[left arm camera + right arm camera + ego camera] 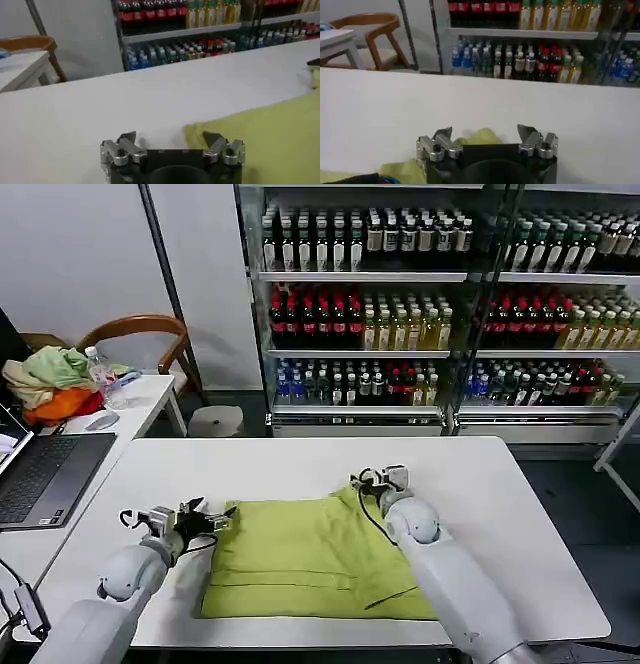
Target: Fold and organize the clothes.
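Observation:
Next, my left gripper grabs the lime-green T-shirt by its flat corner (232, 506), opposite the bunched peak (347, 495), to fold the T-shirt.
The clothes are one lime-green T-shirt (310, 559), lying flat and folded into a rough rectangle on the near half of the white table (500, 514). My left gripper (212, 520) is at the shirt's far left corner. It is open, and one finger (212, 140) hangs over the shirt's edge (270, 135). At the far right corner, where the cloth bunches into a small peak, my right gripper (378, 478) is low over the fabric. It stands open (485, 133), with a hump of the green shirt (476, 137) showing between its fingers.
A side desk on the left holds a laptop (40, 474), a mouse (100, 421), a water bottle (99, 368) and a heap of pale green, cream and orange garments (55, 384). A wooden chair (150, 329), a stool (215, 421) and drink shelves (440, 304) stand behind.

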Tool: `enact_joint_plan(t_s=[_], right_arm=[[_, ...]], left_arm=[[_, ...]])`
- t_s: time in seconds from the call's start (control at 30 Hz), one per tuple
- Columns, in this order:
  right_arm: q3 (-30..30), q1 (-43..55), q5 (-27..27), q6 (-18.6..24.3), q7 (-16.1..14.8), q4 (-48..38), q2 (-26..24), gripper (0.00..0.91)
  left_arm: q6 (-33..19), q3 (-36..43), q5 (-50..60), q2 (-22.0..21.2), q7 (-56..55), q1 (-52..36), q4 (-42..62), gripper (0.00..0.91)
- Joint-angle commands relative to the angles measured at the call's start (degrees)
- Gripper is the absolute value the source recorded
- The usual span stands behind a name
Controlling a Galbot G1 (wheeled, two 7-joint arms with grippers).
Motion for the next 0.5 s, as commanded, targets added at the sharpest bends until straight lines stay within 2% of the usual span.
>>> enact_joint_plan(t_s=[0.03,0.5], right_arm=[[-0.9,1.6,-0.2,0.0,-0.5,-2.8,1.2,0.000],[-0.6,1.0,0.0,-0.1,-1.0,-2.7,1.1,0.000]], left_arm=[[-0.1,1.1,0.9,-0.3,0.5,-2.2,4.0,0.040],[-0.6,1.6,0.9,-0.6,2.6,-1.8,3.4,0.040]])
